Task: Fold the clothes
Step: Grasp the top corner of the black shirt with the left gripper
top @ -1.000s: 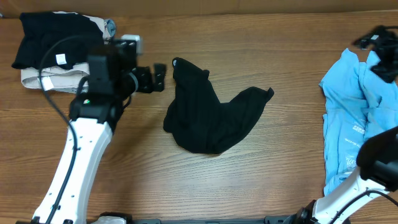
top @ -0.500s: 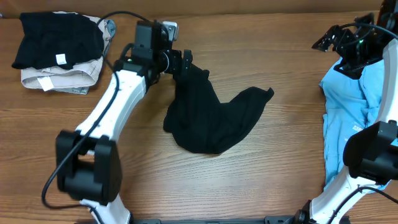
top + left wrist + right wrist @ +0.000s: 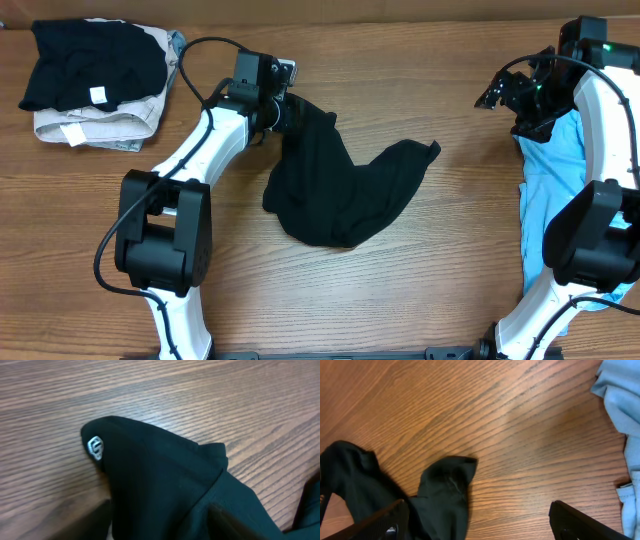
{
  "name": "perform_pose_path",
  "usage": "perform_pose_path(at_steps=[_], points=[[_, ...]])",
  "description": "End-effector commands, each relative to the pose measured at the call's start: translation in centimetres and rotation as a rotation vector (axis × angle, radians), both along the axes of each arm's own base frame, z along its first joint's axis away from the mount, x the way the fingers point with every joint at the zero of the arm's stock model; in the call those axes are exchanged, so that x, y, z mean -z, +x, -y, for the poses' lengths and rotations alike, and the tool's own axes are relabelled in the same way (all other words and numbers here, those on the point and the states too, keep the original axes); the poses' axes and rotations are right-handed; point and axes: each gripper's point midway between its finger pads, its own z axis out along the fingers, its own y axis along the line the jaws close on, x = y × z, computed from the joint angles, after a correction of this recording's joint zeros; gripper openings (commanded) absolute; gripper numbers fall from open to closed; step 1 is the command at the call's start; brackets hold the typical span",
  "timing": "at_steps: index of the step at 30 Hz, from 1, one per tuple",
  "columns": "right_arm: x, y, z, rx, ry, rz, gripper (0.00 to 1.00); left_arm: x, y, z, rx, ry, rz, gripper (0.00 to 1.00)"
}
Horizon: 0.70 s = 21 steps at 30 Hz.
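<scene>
My right gripper is to take hold of the black garment's far tip (image 3: 428,153) (image 3: 463,466) next, away from the logo corner. Then it can spread the garment open for folding.
The black garment (image 3: 340,190) lies crumpled in the middle of the table, and its upper corner carries a small white logo (image 3: 94,447). My left gripper (image 3: 285,110) is at that corner, closing; in the left wrist view the corner of the black garment (image 3: 165,470) still lies on the wood below the fingers, not yet held. My right gripper (image 3: 500,92) hovers open above bare wood at the right. Its wrist view shows the gripper (image 3: 477,507) with a far tip of the black garment (image 3: 442,490) below. The light blue T-shirt (image 3: 560,210) lies by the right edge.
A folded black piece (image 3: 90,65) with a white tag rests on a folded beige one (image 3: 90,128) at the back left corner. Part of the light blue T-shirt (image 3: 622,400) shows at the right of the right wrist view. Bare wood table (image 3: 460,270) surrounds the black garment.
My left arm has swung right, from beside the stack onto the black garment's logo corner, and its jaws have narrowed. My right arm has moved left, off the blue T-shirt, over bare table.
</scene>
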Motion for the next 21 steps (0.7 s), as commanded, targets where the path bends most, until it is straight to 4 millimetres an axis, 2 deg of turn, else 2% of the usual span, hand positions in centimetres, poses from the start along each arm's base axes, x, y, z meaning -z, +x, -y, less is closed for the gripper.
perform_pose_path(at_steps=[1, 7, 11, 13, 14, 16, 19, 21], points=[[0.2, -0.1, 0.2, 0.001, -0.011, 0.0, 0.93, 0.5, 0.1, 1.8, 0.05, -0.008, 0.0, 0.49], [0.2, -0.2, 0.2, 0.001, -0.012, -0.001, 0.93, 2.4, 0.2, 1.1, 0.013, 0.08, -0.009, 0.44], [0.2, -0.1, 0.2, 0.001, -0.012, -0.001, 0.93, 2.3, 0.6, 0.7, -0.003, 0.097, 0.003, 0.27], [0.2, -0.1, 0.2, 0.001, -0.012, -0.001, 0.93, 2.4, 0.7, 0.1, -0.021, 0.122, 0.006, 0.08], [0.2, -0.1, 0.2, 0.001, -0.012, -0.001, 0.93, 2.5, 0.8, -0.3, -0.033, 0.141, 0.008, 0.04], [0.2, -0.1, 0.1, -0.002, -0.012, -0.001, 0.93, 2.4, 1.0, -1.0, -0.056, 0.175, 0.015, 0.04], [0.2, -0.2, -0.5, -0.031, -0.015, 0.0, 0.93, 0.8, 1.8, -2.2, -0.102, 0.234, 0.048, 0.04], [0.3, -0.4, -1.3, -0.085, -0.021, -0.001, 0.95, -2.2, 2.9, -2.8, -0.12, 0.273, 0.1, 0.04]])
